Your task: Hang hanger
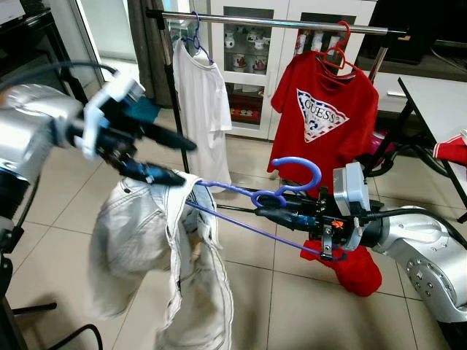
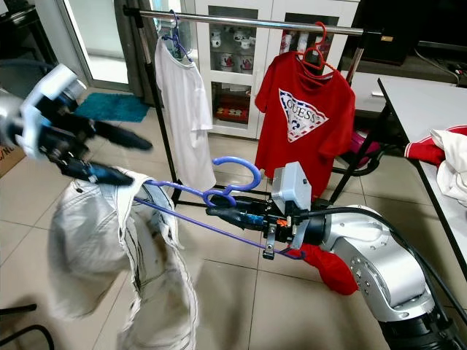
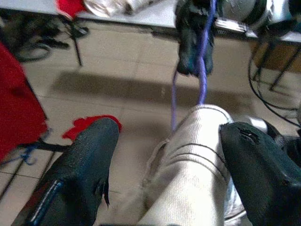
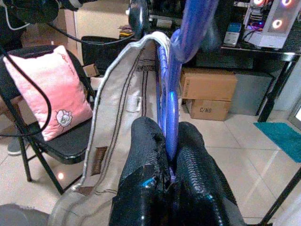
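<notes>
My left gripper grabs the pale denim garment by its waistband (image 1: 182,195) next, which leaves the blue hanger's hook (image 1: 318,174) free for the bar.
A blue plastic hanger (image 1: 295,172) carries a pale denim garment (image 1: 157,248) that droops toward the floor. My right gripper (image 1: 264,213) is shut on the hanger's neck just under the hook, and the right wrist view shows both fingers (image 4: 146,155) pinching the blue bar. Over the garment's top edge, my left gripper (image 1: 187,162) stands open, its fingers (image 3: 89,160) spread either side of the cloth (image 3: 193,169). Behind them is the clothes rack's rail (image 1: 277,22), higher than the hanger hook.
On the rail hang a white T-shirt (image 1: 202,102) and a red printed T-shirt (image 1: 325,109), with a bare stretch between them. A white table (image 1: 438,102) stands at the right. Red cloth (image 1: 357,271) lies on the tiled floor. A glass-fronted cabinet (image 1: 248,51) is behind the rack.
</notes>
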You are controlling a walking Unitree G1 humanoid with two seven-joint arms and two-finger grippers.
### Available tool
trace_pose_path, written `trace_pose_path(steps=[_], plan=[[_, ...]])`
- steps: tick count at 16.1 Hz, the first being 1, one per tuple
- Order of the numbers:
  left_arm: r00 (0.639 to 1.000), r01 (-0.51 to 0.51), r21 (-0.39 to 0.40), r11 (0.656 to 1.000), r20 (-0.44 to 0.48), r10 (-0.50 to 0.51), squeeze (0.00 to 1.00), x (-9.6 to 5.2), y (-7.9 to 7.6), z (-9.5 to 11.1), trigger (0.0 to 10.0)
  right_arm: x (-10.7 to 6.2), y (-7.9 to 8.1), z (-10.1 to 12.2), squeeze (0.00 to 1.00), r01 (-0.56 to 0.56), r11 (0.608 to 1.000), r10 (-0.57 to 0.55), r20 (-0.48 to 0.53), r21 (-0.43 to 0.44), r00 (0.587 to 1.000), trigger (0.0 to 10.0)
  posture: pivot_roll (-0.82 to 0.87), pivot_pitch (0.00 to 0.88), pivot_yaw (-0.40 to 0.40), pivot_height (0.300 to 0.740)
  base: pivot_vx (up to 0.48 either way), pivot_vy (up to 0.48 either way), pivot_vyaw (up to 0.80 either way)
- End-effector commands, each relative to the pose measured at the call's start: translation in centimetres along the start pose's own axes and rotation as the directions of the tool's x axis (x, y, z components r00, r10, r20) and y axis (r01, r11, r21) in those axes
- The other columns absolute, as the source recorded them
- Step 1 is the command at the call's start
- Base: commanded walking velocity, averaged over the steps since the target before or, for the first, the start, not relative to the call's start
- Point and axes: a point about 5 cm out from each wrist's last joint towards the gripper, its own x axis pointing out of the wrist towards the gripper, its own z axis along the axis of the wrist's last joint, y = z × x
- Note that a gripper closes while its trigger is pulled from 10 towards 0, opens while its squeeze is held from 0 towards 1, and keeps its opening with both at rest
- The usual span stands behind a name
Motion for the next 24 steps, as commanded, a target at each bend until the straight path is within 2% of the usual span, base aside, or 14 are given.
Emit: trace_pose_path(steps=[1,2,5,17,19,20,21,24], plan=[[1.0,0.018,0.03,0.999,-0.024,-0.017,0.0,0.1,0.0,0.6,0.0,0.5,0.1,2.0,0.0,-0.032,0.995,0.038,0.063,-0.094,0.997,10.0,-0.11,0.0,0.067,0.74,0.0,0.0,0.0],[0.996,0.029,0.039,0.999,-0.08,-0.026,0.0,0.2,-0.1,0.1,0.0,0.5,0.0,2.0,0.0,-0.041,0.994,0.047,0.061,-0.101,0.997,10.0,-0.11,0.0,0.067,0.74,0.0,0.0,0.0],[0.987,0.044,0.097,0.994,-0.16,-0.028,0.0,0.5,0.2,-0.6,0.0,0.7,-0.1,2.2,0.0,-0.054,0.992,0.061,0.061,-0.111,0.996,10.0,-0.11,0.0,0.07,0.74,0.0,0.0,0.0],[0.981,0.061,0.163,0.985,-0.191,-0.029,0.0,0.8,0.8,-0.5,0.0,1.0,-0.8,2.6,0.0,-0.072,0.99,0.081,0.068,-0.125,0.994,10.0,-0.1,0.0,0.074,0.74,0.0,0.0,0.0],[0.984,0.045,0.153,0.987,-0.175,-0.018,0.0,0.6,0.9,-0.6,0.0,1.0,-0.9,2.5,0.0,-0.071,0.993,0.078,0.065,-0.098,0.995,10.0,-0.09,0.0,0.073,0.74,0.0,0.0,0.0],[0.986,0.038,0.146,0.989,-0.169,-0.013,0.0,0.5,0.9,-0.6,0.0,0.9,-0.9,2.4,0.32,-0.07,0.994,0.076,0.066,-0.088,0.995,10.0,-0.09,0.0,0.073,0.74,0.0,0.0,0.0],[0.987,0.029,0.139,0.99,-0.158,-0.007,0.0,0.4,1.0,-0.7,0.0,0.9,-1.0,2.4,1.0,-0.065,0.995,0.071,0.069,-0.078,0.995,10.0,-0.09,0.0,0.075,0.74,0.0,0.0,0.0],[0.991,-0.047,0.111,0.993,-0.122,0.061,0.0,-0.5,1.6,-1.3,0.0,0.1,-1.3,2.2,1.0,-0.027,0.998,0.031,0.064,-0.056,0.997,10.0,-0.09,0.0,0.072,0.74,0.0,0.0,0.0]])
